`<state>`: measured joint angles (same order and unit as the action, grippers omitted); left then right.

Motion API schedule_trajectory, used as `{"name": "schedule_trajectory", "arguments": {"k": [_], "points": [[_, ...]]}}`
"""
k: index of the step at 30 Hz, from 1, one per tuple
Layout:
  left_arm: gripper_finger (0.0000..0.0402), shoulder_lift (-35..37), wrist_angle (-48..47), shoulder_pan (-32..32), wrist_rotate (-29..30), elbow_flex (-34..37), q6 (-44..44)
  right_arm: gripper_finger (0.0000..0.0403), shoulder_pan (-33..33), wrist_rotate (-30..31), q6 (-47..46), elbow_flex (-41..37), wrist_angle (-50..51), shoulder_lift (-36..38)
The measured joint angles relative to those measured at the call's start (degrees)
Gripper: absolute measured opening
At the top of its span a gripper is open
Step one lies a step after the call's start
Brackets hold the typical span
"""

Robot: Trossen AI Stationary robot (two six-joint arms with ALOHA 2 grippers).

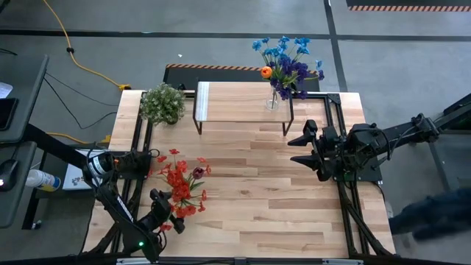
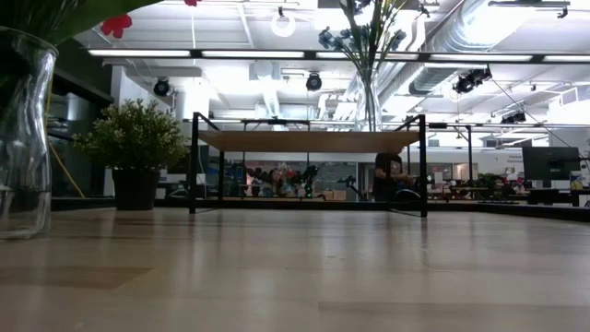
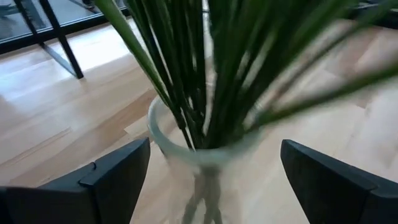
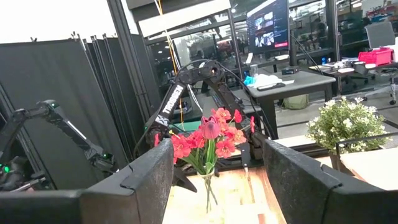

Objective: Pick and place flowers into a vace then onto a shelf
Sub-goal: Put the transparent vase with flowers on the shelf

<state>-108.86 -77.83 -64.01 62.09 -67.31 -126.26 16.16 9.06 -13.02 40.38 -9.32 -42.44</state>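
My left gripper grips the red flowers' glass vase by its neck just below the vase's rim (image 3: 205, 168) next, to set the flowers onto the shelf.
A clear glass vase (image 3: 186, 140) of red flowers (image 1: 180, 184) with one dark red tulip (image 4: 211, 129) stands on the table near its left near corner. My left gripper (image 3: 214, 155) is open, with one finger on either side of the vase just below its rim; green stems (image 3: 205, 74) rise between them. A second glass vase (image 1: 274, 97) with blue and purple flowers and an orange tulip (image 1: 266, 72) stands on the right end of the shelf (image 1: 235, 103). My right gripper (image 1: 298, 147) hovers open over the table's right side, pointing left.
A bushy pale-green potted plant (image 1: 163, 103) stands at the far left, beside the shelf. In the low view the red flowers' vase (image 2: 23, 138) is close on the left, and the shelf (image 2: 309, 140) stands across the far side. Bare wood lies mid-table.
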Motion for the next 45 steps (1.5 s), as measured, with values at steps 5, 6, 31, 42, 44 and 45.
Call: {"name": "schedule_trajectory", "arguments": {"k": [5,6,31,42,44,45], "points": [[0.0390,0.00,-0.05,2.85,-0.02,0.00,1.74,0.0236,0.00,0.00,-0.02,0.00,0.00,0.00],[0.0388,0.00,-0.07,3.31,-0.01,0.00,2.47,0.0236,0.00,0.00,0.00,0.00,0.00,0.00],[0.0318,0.00,0.41,4.00,-4.48,0.00,3.45,0.0236,0.00,0.00,0.20,0.00,0.02,0.00],[0.0207,0.00,0.44,4.00,-4.61,-0.04,4.29,0.0236,0.00,0.00,0.63,0.00,0.02,0.00],[0.0207,0.00,0.43,4.00,-4.61,-0.04,4.35,0.0236,0.00,0.00,0.63,0.00,0.02,0.00],[0.0207,0.00,0.43,4.00,-4.61,-0.04,4.35,0.0236,0.00,0.00,0.63,0.00,0.02,0.00]]}}
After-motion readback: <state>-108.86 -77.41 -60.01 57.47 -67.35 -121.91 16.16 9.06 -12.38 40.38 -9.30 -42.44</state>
